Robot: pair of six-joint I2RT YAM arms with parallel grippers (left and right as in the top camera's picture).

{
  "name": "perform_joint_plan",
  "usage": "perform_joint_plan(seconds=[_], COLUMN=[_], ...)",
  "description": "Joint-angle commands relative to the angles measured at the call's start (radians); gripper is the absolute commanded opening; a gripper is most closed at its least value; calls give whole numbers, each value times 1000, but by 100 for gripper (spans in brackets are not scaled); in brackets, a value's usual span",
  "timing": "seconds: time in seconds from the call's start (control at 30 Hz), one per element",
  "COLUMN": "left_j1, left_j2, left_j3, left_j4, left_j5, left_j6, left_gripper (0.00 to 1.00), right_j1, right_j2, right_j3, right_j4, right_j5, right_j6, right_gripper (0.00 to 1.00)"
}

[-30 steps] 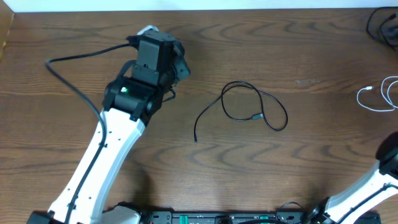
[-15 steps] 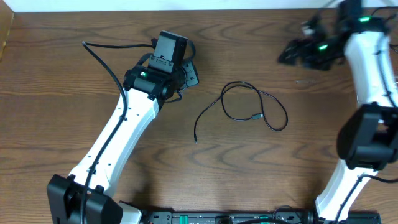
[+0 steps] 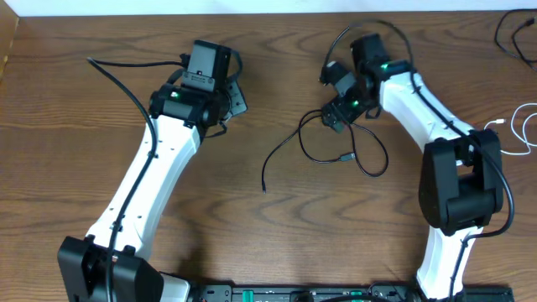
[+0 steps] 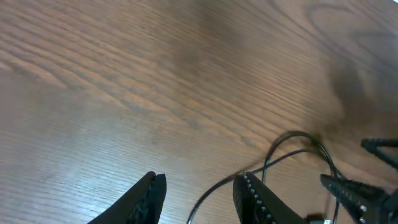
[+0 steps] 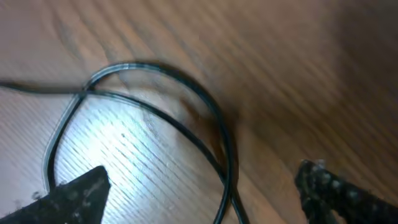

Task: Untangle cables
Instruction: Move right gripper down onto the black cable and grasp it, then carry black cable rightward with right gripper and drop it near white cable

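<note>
I should next use my right gripper to grab both parts of the black cable at the far end of the loop, so the whole cable can be carried right toward the white cable.
One of the cables, thin and black [image 3: 283,150], lies in a loose loop at mid-table, its tail running toward the front left. My right gripper [image 3: 334,99] hovers open over the loop's far end. In the right wrist view the crossed black cable [image 5: 149,65] lies on the wood between and beyond the wide-apart fingers, which touch nothing. My left gripper [image 3: 237,95] is open to the left of the loop, apart from it. The left wrist view shows the black cable [image 4: 297,133] past my right finger [image 4: 249,193], with nothing between the jaws. A white cable [image 3: 503,123] lies at the right edge.
A thick black wire from the left arm [image 3: 117,75] arcs over the table's far left. Another dark cord [image 3: 516,25] sits in the far right corner. The right arm's white links [image 3: 419,92] stretch across the right side of the table.
The right arm swung in from the far right and now hangs over the black loop. The left gripper drew back slightly to the left, its jaws opening a little wider.
</note>
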Motion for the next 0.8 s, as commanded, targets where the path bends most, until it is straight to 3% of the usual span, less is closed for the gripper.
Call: perform_joint_plan(seconds=[0.0, 0.57, 0.77], left_j1=[18, 19, 19], left_j2=[-21, -20, -20], left_j3=[14, 14, 14], left_j4=[-23, -43, -50], left_j5=[-19, -19, -19], left_j6=[14, 13, 13], left_gripper=[41, 41, 41], right_j1=[22, 22, 23], right_j2=[-4, -2, -2], right_j3=[-63, -196, -242], right_j4=[42, 209, 252], right_j5=[14, 9, 10], right_j6=[-90, -63, -31], right_gripper=[82, 50, 33])
